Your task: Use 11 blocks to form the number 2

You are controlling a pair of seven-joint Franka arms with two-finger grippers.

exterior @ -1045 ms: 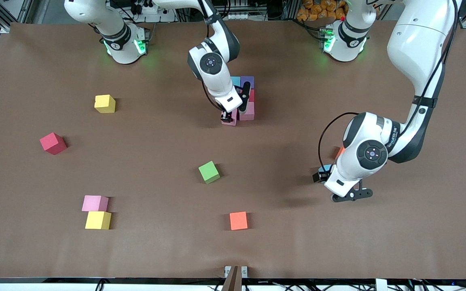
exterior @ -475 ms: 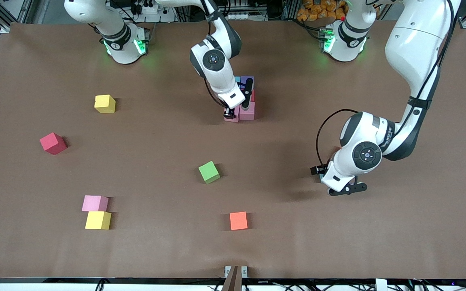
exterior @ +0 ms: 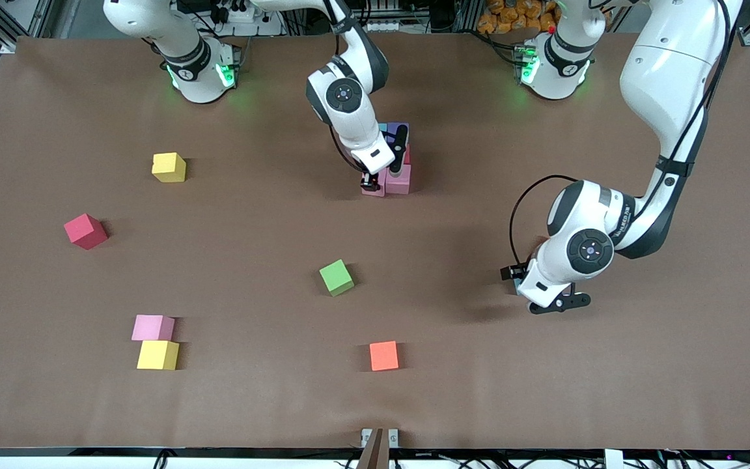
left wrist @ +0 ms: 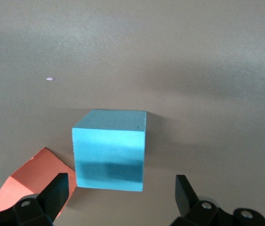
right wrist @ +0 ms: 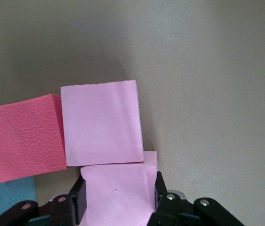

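My left gripper needs to move down before it closes on the light blue block [left wrist: 109, 149], because its fingers are above the block in the left wrist view.
The started number 2 stands mid-table, near the robots' bases: light blue [exterior: 381, 127] and purple [exterior: 402, 129] blocks, then red [exterior: 406, 154], then pink [exterior: 399, 180]. My right gripper [exterior: 370, 187] is shut on another pink block [right wrist: 118, 193], set against that pink block [right wrist: 101, 123] on the side toward the right arm's end. My left gripper [left wrist: 121, 194] hangs open low over a light blue block [left wrist: 109, 149], one finger [left wrist: 59, 188] on each side of its edge. My left hand [exterior: 557, 273] hides this block in the front view.
An orange-red block [left wrist: 28, 181] lies touching the light blue one. Loose on the table are a green [exterior: 336, 277], an orange [exterior: 383, 355], a red [exterior: 86, 230] and a pink [exterior: 152, 327] block. Two yellow cubes [exterior: 168, 167] [exterior: 157, 355] lie toward the right arm's end.
My right gripper has brought the pink block in closer against the cluster. My left hand has come down over the light blue block, and its fingers stayed open.
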